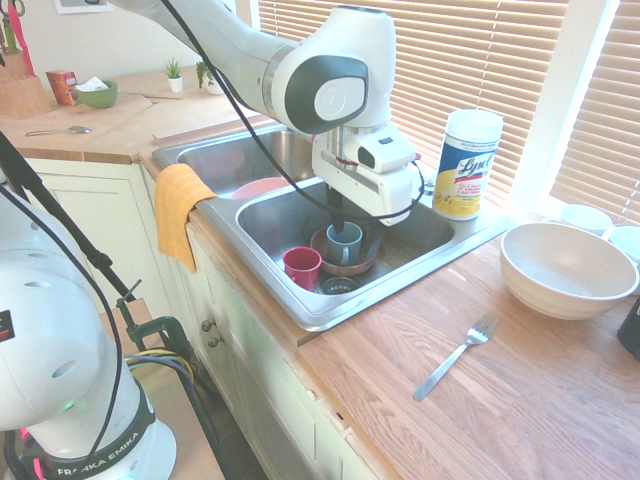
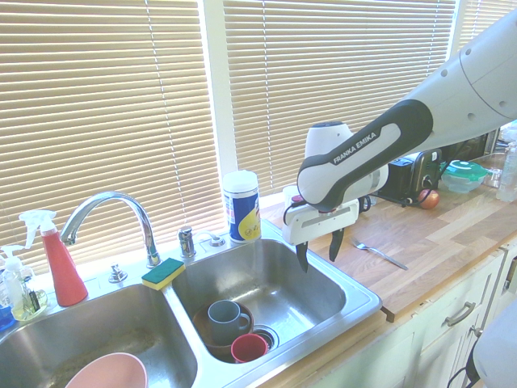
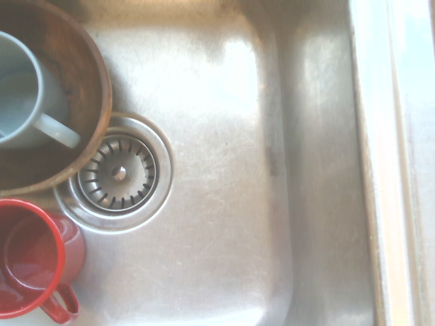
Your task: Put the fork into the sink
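Observation:
The gripper will next grab the fork by its handle (image 2: 390,259) to put it into the sink, and the fork's teeth will stay free.
The fork (image 1: 458,356) lies flat on the wooden counter to the right of the sink (image 1: 262,283), tines toward the cream bowl; in the second exterior view the fork (image 2: 380,253) rests in plain sight. My gripper (image 2: 317,252) hangs open and empty over the right basin of the sink (image 2: 355,297), fingers pointing down, well apart from the fork. In the first exterior view the gripper (image 1: 348,214) sits above the dishes. The wrist view looks straight down at the sink floor (image 3: 224,204).
In the right basin a grey mug (image 1: 344,241) stands in a brown bowl (image 1: 340,266) beside a red cup (image 1: 302,267) and the drain (image 3: 119,174). A wipes canister (image 1: 466,164) and cream bowl (image 1: 564,270) flank the sink. An orange cloth (image 1: 178,212) drapes the rim.

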Controlling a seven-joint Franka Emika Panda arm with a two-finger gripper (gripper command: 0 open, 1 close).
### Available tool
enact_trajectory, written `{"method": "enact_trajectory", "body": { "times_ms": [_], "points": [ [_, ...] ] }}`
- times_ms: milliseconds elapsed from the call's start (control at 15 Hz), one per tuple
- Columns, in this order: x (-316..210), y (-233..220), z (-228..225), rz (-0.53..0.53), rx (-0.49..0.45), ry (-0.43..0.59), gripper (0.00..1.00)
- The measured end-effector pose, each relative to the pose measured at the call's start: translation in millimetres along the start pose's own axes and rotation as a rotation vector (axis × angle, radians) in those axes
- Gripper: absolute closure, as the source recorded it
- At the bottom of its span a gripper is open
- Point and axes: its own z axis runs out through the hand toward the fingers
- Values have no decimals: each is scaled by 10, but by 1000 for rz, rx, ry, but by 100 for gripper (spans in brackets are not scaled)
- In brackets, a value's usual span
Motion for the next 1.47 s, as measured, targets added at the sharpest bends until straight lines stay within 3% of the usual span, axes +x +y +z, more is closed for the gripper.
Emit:
{"method": "enact_trajectory", "body": {
  "times_ms": [333, 600, 867, 1200, 1467],
  "points": [
    [14, 10, -156, -26, -3, 6, 0],
    [259, 451, -544, -269, -11, -26, 0],
    [800, 1014, -539, -454, -55, 23, 0],
    [1393, 1484, 84, -386, -107, 46, 0],
    [1546, 1524, 263, -281, -56, -29, 0]
  ]
}}
